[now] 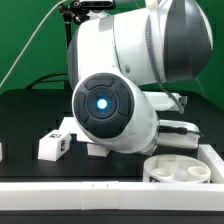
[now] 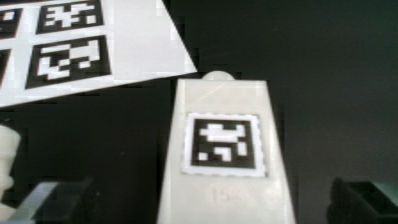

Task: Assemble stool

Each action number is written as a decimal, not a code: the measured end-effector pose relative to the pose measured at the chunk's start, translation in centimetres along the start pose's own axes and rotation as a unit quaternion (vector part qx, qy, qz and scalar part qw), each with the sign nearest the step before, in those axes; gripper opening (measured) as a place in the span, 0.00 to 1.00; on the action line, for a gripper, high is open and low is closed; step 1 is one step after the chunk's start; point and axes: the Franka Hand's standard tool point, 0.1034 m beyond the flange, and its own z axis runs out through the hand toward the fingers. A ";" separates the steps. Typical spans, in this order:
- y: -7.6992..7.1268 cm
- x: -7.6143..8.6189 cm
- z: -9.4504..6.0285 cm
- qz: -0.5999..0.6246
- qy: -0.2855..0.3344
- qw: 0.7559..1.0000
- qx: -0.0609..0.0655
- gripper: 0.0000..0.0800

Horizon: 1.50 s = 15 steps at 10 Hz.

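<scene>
I should close my gripper, since the white leg (image 2: 226,195) runs between its fingers in the wrist view and they would hold it.
In the wrist view a white stool leg (image 2: 222,150) with a black-and-white tag lies flat on the black table. My gripper (image 2: 214,205) is open and straddles it. One dark finger (image 2: 54,200) is on one side and the other (image 2: 365,200) on the far side, with dark gaps between each and the leg. In the exterior view another white leg (image 1: 52,145) lies on the table at the exterior view's left. The round seat (image 1: 180,170) with sockets lies at the lower right. The arm's body hides my gripper there.
The marker board (image 2: 89,50) lies just beyond the leg's tip. A white part (image 2: 9,150) shows at the wrist view's edge. A long white border rail (image 1: 100,195) runs along the table's front. A green backdrop stands behind.
</scene>
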 end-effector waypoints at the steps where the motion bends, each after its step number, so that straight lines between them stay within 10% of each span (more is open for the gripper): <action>1: -0.1 0.0 0.1 -0.001 0.000 1.000 -0.001 0.81; 4: -0.3 -0.1 0.2 -0.002 0.000 1.000 -0.005 0.78; 5: -0.4 -0.1 0.1 -0.004 0.001 1.000 -0.005 0.54; 7: -0.6 -0.1 0.0 -0.010 0.002 1.000 -0.006 0.42; 15: -2.3 -4.6 -5.0 -0.086 0.027 0.996 -0.011 0.42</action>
